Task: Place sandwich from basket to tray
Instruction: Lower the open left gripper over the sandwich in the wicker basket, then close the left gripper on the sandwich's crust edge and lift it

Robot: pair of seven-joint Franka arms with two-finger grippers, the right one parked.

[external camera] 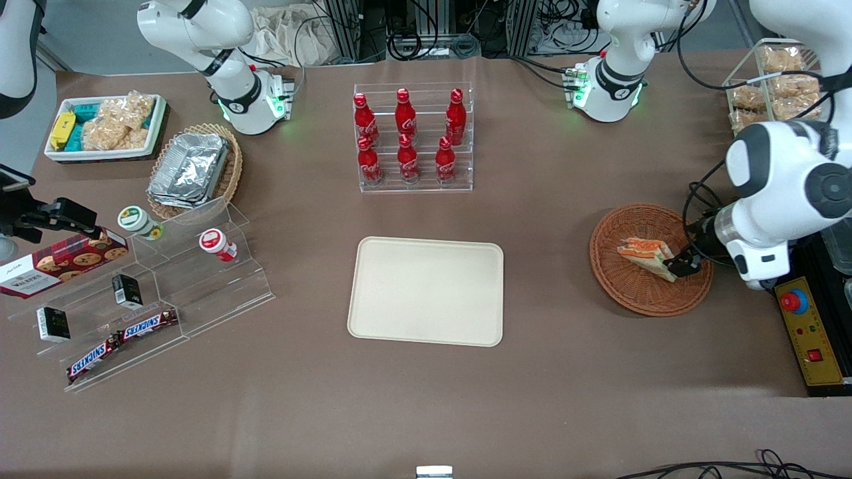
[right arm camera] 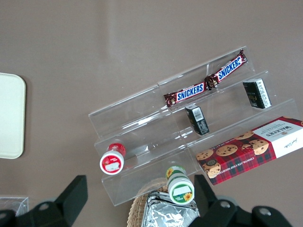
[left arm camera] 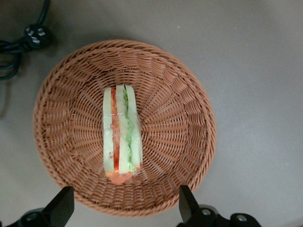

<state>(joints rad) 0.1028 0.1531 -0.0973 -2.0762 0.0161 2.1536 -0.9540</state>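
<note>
Next, my left gripper will grab the sandwich by its narrow end (left arm camera: 122,177). Then the sandwich goes from the basket to the tray.
The sandwich (external camera: 643,255), a clear-wrapped wedge of pale bread with orange, red and green layers, lies in the round reddish-brown wicker basket (external camera: 632,293). The left arm's gripper (external camera: 685,263) hovers well above the basket, at the end of the sandwich toward the working arm's end of the table. In the left wrist view the sandwich (left arm camera: 122,137) lies in the middle of the basket (left arm camera: 175,118). The gripper (left arm camera: 125,208) is open wide and empty, its fingers (left arm camera: 187,203) spread over the basket rim. The cream-beige tray (external camera: 426,291) lies bare at the table's middle.
A rack of red cola bottles (external camera: 413,136) stands farther from the front camera than the tray. A yellow control box with a red button (external camera: 809,332) lies at the working arm's end. Clear shelves with snack bars (external camera: 133,293) stand toward the parked arm's end. A black cable (left arm camera: 19,42) lies beside the basket.
</note>
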